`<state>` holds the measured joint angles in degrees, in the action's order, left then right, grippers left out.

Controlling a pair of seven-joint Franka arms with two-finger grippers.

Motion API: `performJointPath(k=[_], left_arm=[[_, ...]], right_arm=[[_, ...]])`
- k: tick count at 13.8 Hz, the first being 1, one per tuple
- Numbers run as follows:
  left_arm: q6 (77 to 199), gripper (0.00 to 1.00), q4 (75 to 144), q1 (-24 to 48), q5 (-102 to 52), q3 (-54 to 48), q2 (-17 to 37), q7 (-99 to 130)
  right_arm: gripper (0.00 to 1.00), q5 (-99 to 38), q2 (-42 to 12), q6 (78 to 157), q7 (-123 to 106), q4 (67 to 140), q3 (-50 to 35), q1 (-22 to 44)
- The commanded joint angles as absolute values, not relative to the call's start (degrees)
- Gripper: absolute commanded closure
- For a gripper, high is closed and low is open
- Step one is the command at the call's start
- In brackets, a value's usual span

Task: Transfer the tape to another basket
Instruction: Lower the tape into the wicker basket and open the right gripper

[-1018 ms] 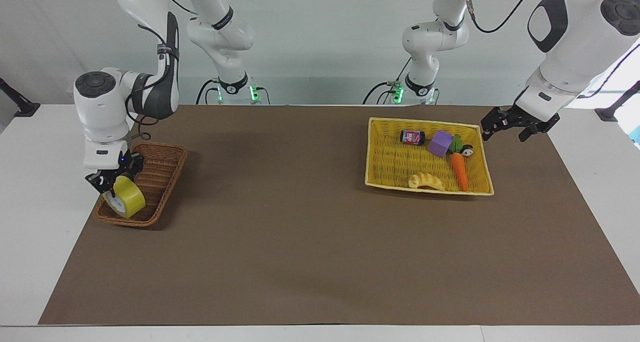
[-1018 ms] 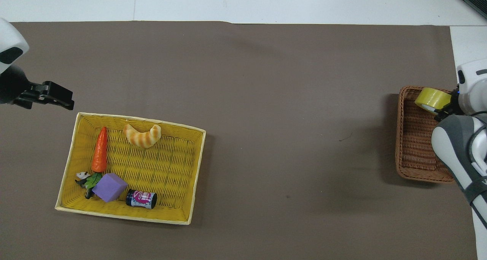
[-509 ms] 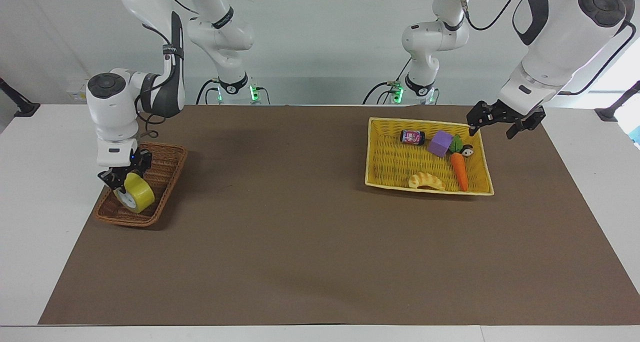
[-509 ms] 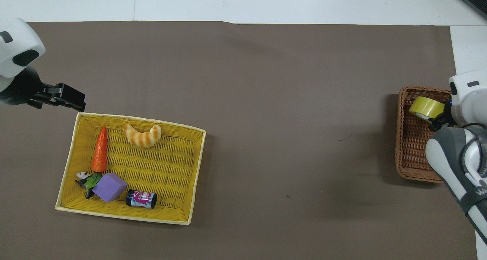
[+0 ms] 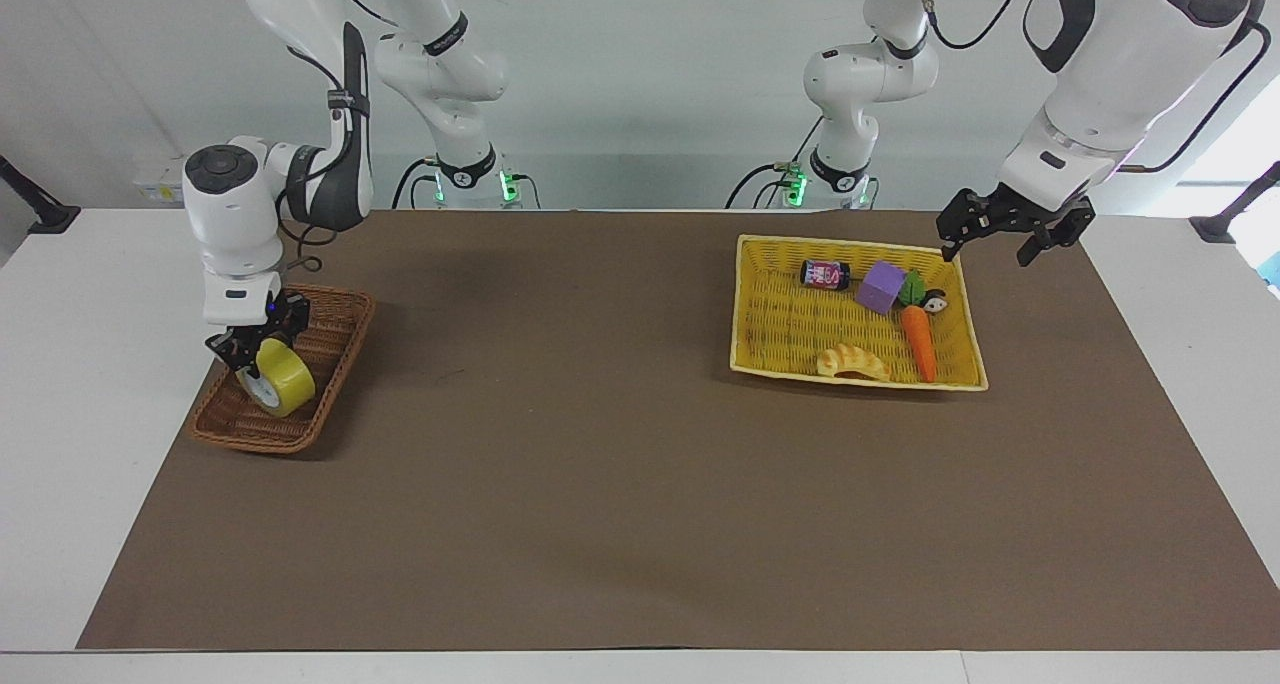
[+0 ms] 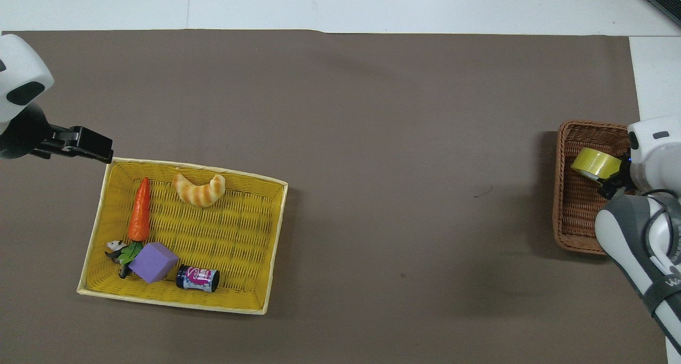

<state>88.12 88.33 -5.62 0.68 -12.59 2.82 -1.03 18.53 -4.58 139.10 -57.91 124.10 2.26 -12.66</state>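
In the overhead view the yellow tape's lower edge (image 6: pixel 587 174) is inside the brown wicker basket (image 6: pixel 573 215), so it is now time for my right gripper to open.
The tape (image 5: pixel 283 376), a yellow roll with a pale core, hangs tilted in my right gripper (image 5: pixel 255 352), which is shut on its rim. The roll is over the middle of the small brown wicker basket (image 5: pixel 335 319) at the right arm's end of the table; whether it touches the basket's floor I cannot tell. From overhead the tape (image 6: pixel 595 163) shows inside the basket (image 6: pixel 573 215), with the right gripper (image 6: pixel 612 176) mostly hidden under the wrist. My left gripper (image 5: pixel 990 239) is open and holds nothing, in the air by a corner of the yellow basket (image 5: pixel 790 319).
The yellow basket (image 6: pixel 111 215) holds a carrot (image 6: pixel 139 209), a croissant toy (image 6: pixel 200 189), a purple block (image 6: pixel 153 262), a small can (image 6: pixel 198 278) and a panda figure (image 6: pixel 114 247). A brown mat (image 5: pixel 600 444) covers the table between the two baskets.
The right gripper has carried the tape from the basket's end farthest from the robots to over its middle. The left gripper has swung in toward the yellow basket's corner.
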Motion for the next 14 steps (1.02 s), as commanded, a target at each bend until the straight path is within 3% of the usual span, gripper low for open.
performJointPath(k=[1, 2, 3, 9, 14], left_arm=[[89.83, 0.0, 91.67, -5.89, 1.23, -12.04, 0.35, -1.06], [89.91, 0.0, 91.67, -5.89, 1.23, -11.95, 0.35, -1.05], [89.91, 0.0, 91.67, -5.89, 1.23, -11.95, 0.35, -1.05], [89.91, 0.0, 91.58, -5.89, 1.23, -12.04, 0.35, -1.05], [89.03, 0.0, 91.41, -4.58, 1.23, -9.51, 0.53, -0.79]], right_arm=[[0.48, 17.77, -2.37, 138.09, -61.16, 126.56, 1.85, -13.8], [0.16, 14.53, -2.2, 136.34, -62.74, 126.56, 1.85, -14.15], [0.0, 9.98, -1.94, 134.23, -65.19, 126.48, 1.85, -14.15], [0.0, 0.54, -1.14, 124.64, -66.18, 125.69, 1.93, -13.98], [0.0, -3.69, -1.75, 120.32, -60.32, 117.97, 1.67, -13.19]])
